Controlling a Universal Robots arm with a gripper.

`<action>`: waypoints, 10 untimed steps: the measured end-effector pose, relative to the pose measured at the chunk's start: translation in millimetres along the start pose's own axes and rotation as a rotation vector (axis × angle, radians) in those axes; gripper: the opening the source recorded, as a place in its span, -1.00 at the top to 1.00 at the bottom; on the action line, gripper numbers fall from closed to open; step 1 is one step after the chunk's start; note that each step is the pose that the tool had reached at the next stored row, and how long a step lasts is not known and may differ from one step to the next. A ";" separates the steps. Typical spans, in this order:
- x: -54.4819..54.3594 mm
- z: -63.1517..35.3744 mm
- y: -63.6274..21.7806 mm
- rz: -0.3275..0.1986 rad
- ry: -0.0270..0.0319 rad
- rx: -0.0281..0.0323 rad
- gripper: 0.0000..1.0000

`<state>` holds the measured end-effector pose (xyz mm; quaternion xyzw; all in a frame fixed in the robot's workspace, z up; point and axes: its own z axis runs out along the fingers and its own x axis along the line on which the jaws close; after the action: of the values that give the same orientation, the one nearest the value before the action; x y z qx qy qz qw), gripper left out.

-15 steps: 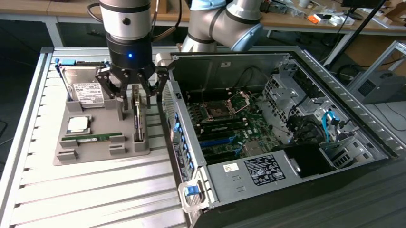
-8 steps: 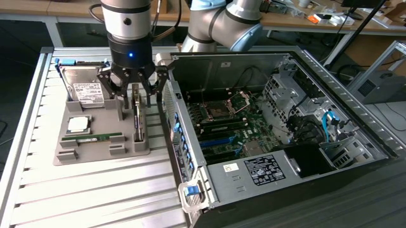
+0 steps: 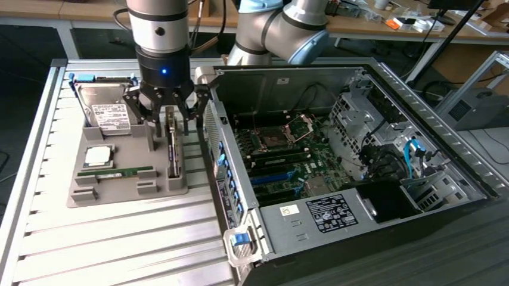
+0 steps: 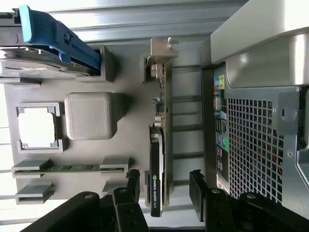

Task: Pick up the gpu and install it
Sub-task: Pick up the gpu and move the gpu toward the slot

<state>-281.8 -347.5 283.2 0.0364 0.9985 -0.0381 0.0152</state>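
Note:
My open fingers stop above the GPU's top edge (image 3: pixel 171 134) and a close now would miss the card, so my gripper moves lower before it closes.
The gpu (image 3: pixel 173 152) is a thin card with a silver bracket, standing on edge in a slot of the grey holder tray (image 3: pixel 119 193), next to the computer case. My gripper (image 3: pixel 169 122) hangs just above the card's near half, open, with a finger on each side of it. In the wrist view the gpu (image 4: pixel 159 145) runs between my two black fingertips (image 4: pixel 133 182), with a gap on both sides and its bracket (image 4: pixel 161 53) at the far end. Nothing is held.
The tray also holds a silver hard drive (image 3: pixel 109 110), a CPU (image 3: pixel 99 156) and a RAM stick (image 3: pixel 119 171). The open computer case (image 3: pixel 334 149) with its motherboard lies at the exterior view's right, its perforated rear wall (image 4: pixel 251 140) close beside the card.

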 end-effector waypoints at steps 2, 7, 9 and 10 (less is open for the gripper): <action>0.3 3.4 3.7 0.000 -0.0001 0.0008 -0.08; 1.2 10.3 12.1 0.000 -0.0004 0.0030 -0.08; 1.5 13.4 13.8 0.000 -0.0004 0.0036 -0.08; 1.8 14.9 14.2 0.000 -0.0004 0.0038 -0.08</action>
<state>-282.0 -334.5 267.3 0.0364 0.9984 -0.0400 0.0154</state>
